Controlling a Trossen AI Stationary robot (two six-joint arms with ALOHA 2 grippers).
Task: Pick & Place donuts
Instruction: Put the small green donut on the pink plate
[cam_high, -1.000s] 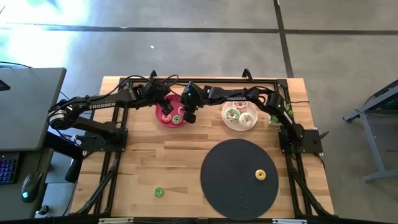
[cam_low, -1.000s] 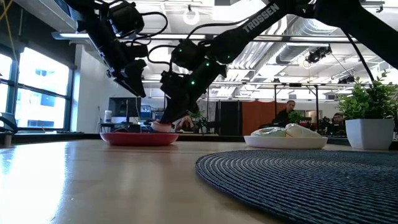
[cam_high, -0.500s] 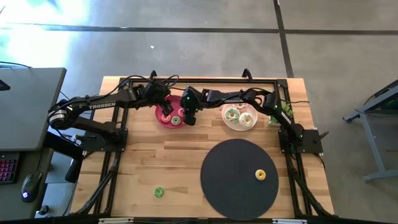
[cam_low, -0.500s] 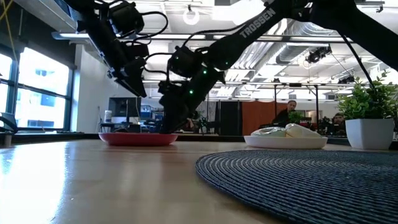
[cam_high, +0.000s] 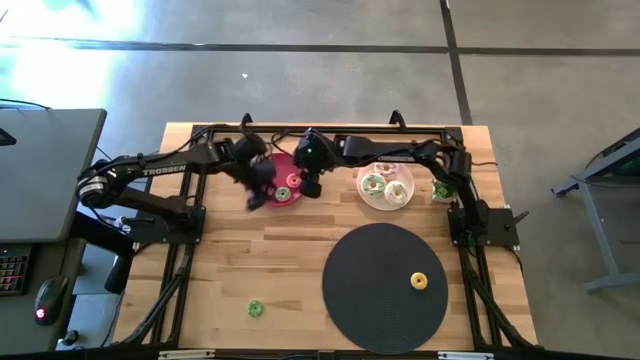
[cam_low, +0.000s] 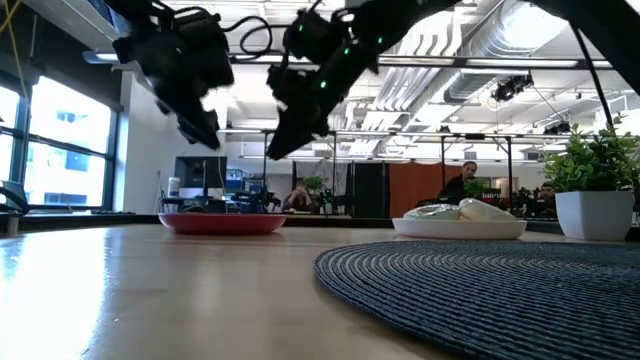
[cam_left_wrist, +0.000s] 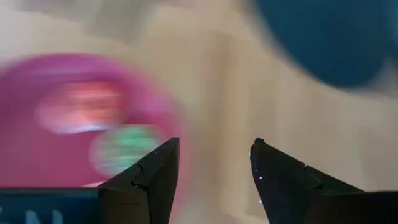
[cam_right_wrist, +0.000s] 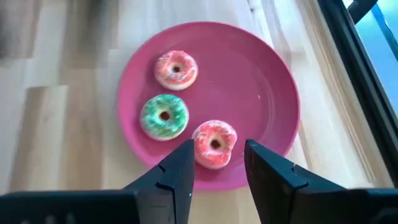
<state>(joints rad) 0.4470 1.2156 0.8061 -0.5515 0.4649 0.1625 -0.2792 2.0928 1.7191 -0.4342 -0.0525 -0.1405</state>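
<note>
I should grab the tiny green donut on the wood by its ring (cam_high: 252, 309) beside the hole with my left gripper next. Then I can add it to the pink plate (cam_high: 285, 165).
A pink plate (cam_right_wrist: 261, 81) at the table's far middle holds three donuts: a pink-and-white one (cam_right_wrist: 176, 68), a green one (cam_right_wrist: 164, 116) and a pink one (cam_right_wrist: 214, 143). My right gripper (cam_right_wrist: 217, 168) is open and empty, raised above the plate's near right part (cam_low: 285, 140). My left gripper (cam_left_wrist: 214, 168) is open and empty, above the plate's left side (cam_high: 256, 190). A white plate (cam_high: 385, 205) holds more donuts. A yellow donut (cam_high: 418, 281) lies on the black disc (cam_high: 370, 290). A tiny green donut (cam_high: 255, 308) lies on the wood near the front.
A potted plant (cam_low: 595, 190) stands at the far right, beside the right arm's base. The black disc fills the near right of the table. A black frame (cam_high: 190, 250) runs around the table top. Bare wood lies at the near left.
My right gripper went down to the pink plate and has risen well above it; a pink donut that showed at its fingertips now lies on the plate. My left gripper has moved fast toward the table's near edge, along the plate's left side.
</note>
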